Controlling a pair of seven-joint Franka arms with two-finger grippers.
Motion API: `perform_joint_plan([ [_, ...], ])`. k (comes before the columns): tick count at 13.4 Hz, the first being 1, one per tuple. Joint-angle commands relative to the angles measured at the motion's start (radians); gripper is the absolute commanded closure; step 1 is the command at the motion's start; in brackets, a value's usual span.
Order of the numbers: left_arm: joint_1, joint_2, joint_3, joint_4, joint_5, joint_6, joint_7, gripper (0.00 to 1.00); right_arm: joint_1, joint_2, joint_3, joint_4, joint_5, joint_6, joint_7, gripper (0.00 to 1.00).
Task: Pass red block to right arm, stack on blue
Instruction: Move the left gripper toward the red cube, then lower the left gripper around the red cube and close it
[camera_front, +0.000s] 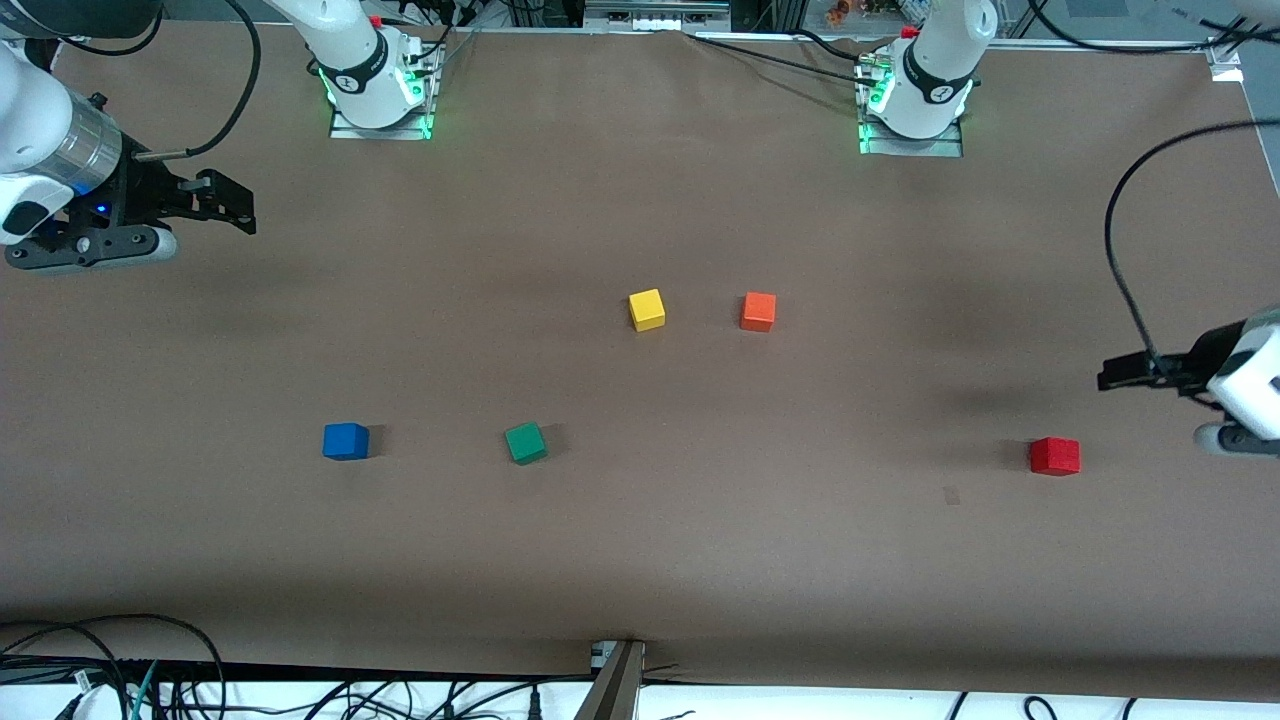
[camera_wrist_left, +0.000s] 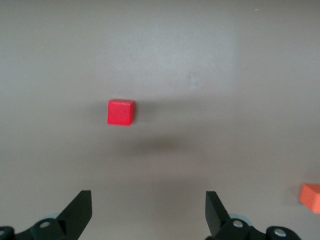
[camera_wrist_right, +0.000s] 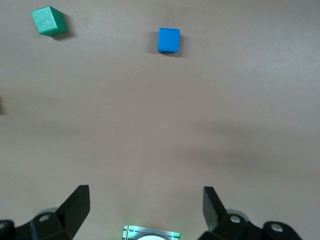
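Note:
The red block (camera_front: 1055, 456) needs to be passed to my right arm, so it should next be grabbed by two opposite sides with my left gripper.
The red block (camera_front: 1055, 456) (camera_wrist_left: 120, 112) lies alone on the brown table (camera_front: 640, 560) toward the left arm's end. My left gripper (camera_front: 1110, 375) (camera_wrist_left: 148, 195) hovers open over bare table close beside it, with nothing between its fingers. The blue block (camera_front: 346, 441) (camera_wrist_right: 168, 40) sits toward the right arm's end, about as near the front camera as the red one. My right gripper (camera_front: 235, 205) (camera_wrist_right: 145, 191) hangs open and empty over bare table at its own end, well apart from the blue block.
A green cube (camera_front: 526, 442) (camera_wrist_right: 48, 21) lies beside the blue block. A yellow cube (camera_front: 647, 310) and an orange cube (camera_front: 758, 312) (camera_wrist_left: 311, 196) sit mid-table, farther from the front camera. The two arm bases (camera_front: 375, 85) (camera_front: 915, 100) stand at the table's back edge.

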Motion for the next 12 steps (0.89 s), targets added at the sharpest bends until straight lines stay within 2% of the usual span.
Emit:
perform_joint_plan([
  [1,0.024,0.119,-0.001,0.042,0.0,0.09,0.059,0.0,-0.001,-0.011,0.0,-0.011,0.008,-0.003,0.01,0.0],
  [6,0.076,0.228,-0.001,-0.03,-0.008,0.333,0.16,0.0,-0.001,-0.011,-0.002,-0.011,0.006,-0.003,0.01,0.0],
  [10,0.082,0.28,-0.001,-0.033,0.0,0.37,0.166,0.0,-0.001,-0.011,-0.002,-0.011,0.006,-0.003,0.01,0.0],
  [12,0.084,0.292,-0.001,-0.068,-0.005,0.399,0.166,0.0,-0.001,-0.011,-0.002,-0.011,0.006,-0.003,0.01,0.0],
])
